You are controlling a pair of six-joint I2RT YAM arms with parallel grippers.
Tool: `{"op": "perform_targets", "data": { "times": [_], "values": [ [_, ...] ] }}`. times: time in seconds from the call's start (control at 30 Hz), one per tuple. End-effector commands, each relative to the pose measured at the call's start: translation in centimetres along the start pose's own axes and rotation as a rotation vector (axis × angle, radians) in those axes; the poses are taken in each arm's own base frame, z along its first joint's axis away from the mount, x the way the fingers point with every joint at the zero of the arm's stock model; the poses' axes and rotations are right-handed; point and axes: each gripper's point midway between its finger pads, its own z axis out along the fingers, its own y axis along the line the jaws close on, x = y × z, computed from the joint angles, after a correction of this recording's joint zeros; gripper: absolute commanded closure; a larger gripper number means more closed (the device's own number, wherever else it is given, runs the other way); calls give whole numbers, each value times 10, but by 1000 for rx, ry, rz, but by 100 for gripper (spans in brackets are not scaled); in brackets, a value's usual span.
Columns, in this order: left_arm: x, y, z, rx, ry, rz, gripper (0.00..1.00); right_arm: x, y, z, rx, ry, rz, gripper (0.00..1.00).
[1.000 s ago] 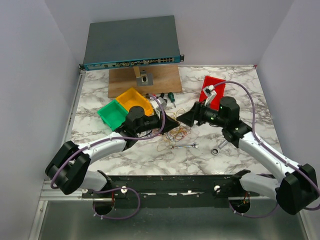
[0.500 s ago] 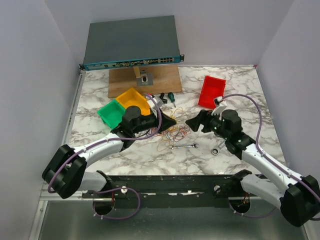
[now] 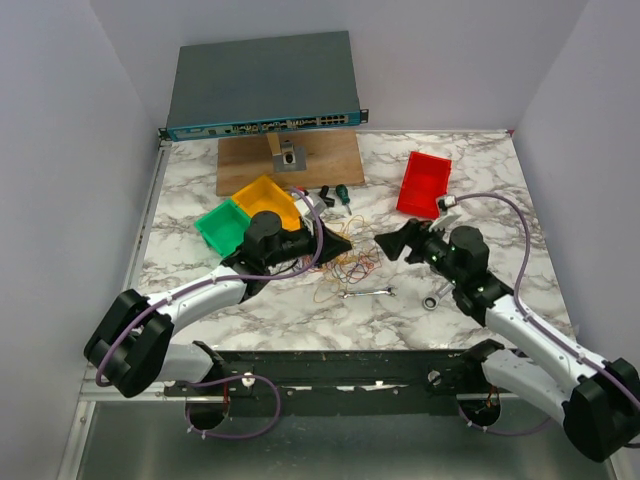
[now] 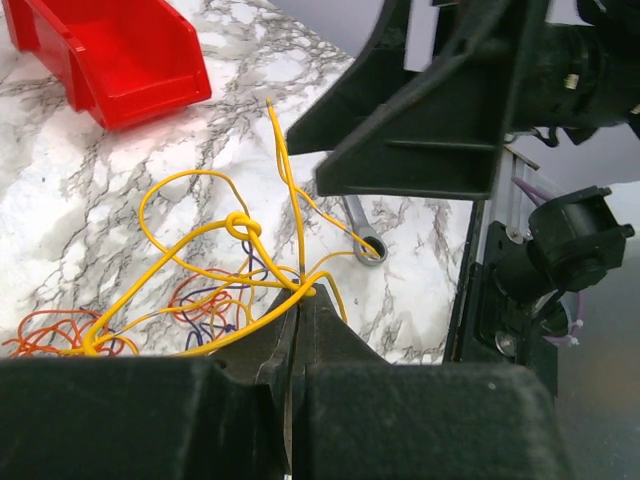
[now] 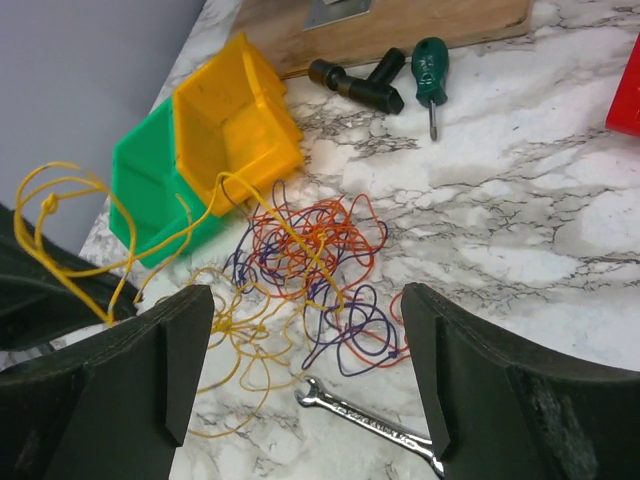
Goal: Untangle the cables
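My right gripper should next grab its loose strand jutting from the left gripper to untangle the yellow cable. That leaves the cable's knot free.
The cables lie as a loose tangle of orange, purple and yellow wires on the marble table, between the two grippers. My left gripper is shut on a knotted yellow cable right at its fingertips, and holds that strand up above the pile. My right gripper hovers open just right of the tangle and faces the left one. In the right wrist view the cables lie between and beyond its wide-spread fingers, and nothing is in them.
A yellow bin and a green bin sit left of the tangle, a red bin at the back right. A small wrench and a ratchet lie near the front. A screwdriver, a wooden board and a network switch are behind.
My right arm has drawn back to the right and toward the near edge, away from the left gripper, with its jaws still open. The left gripper keeps its hold on the yellow cable.
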Motion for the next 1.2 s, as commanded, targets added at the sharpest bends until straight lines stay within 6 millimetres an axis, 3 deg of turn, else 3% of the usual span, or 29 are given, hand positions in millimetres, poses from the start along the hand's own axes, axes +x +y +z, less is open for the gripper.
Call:
{"op": "perform_targets", "data": {
  "times": [0.0, 0.2, 0.27, 0.37, 0.4, 0.47, 0.57, 0.67, 0.77, 0.87, 1.1, 1.17],
  "values": [
    [-1, -17, -4, 100, -1, 32, 100, -7, 10, 17, -40, 30, -42, 17],
    [-2, -23, -4, 136, 6, 32, 100, 21, 37, 37, -252, 214, -120, 28],
    [0, -21, -2, 125, 22, 21, 100, 23, 36, 40, -253, 218, -120, 47],
    [0, -9, -1, 57, 20, 17, 100, 14, 6, 46, -67, 152, -77, 96],
    [-1, -3, -3, 16, 15, 17, 100, 8, -8, 44, 22, 106, -45, 99],
    [-3, 20, -11, -131, -7, 10, 100, -8, -51, 31, 281, -13, 14, 99],
    [-5, 70, -41, -419, -65, -40, 100, -30, -124, -24, 747, -239, 130, 99],
    [-8, 103, -77, -617, -140, -112, 100, -38, -159, -80, 994, -396, 174, 99],
    [-6, 121, -101, -726, -186, -160, 100, -41, -172, -121, 1114, -500, 221, 99],
    [-4, 132, -112, -812, -193, -186, 100, -46, -175, -152, 1179, -589, 255, 99],
    [2, 145, -126, -926, -191, -228, 100, -58, -170, -183, 1194, -692, 295, 99],
    [6, 155, -141, -1027, -205, -257, 100, -61, -170, -196, 1224, -728, 302, 99]
  ]
}}
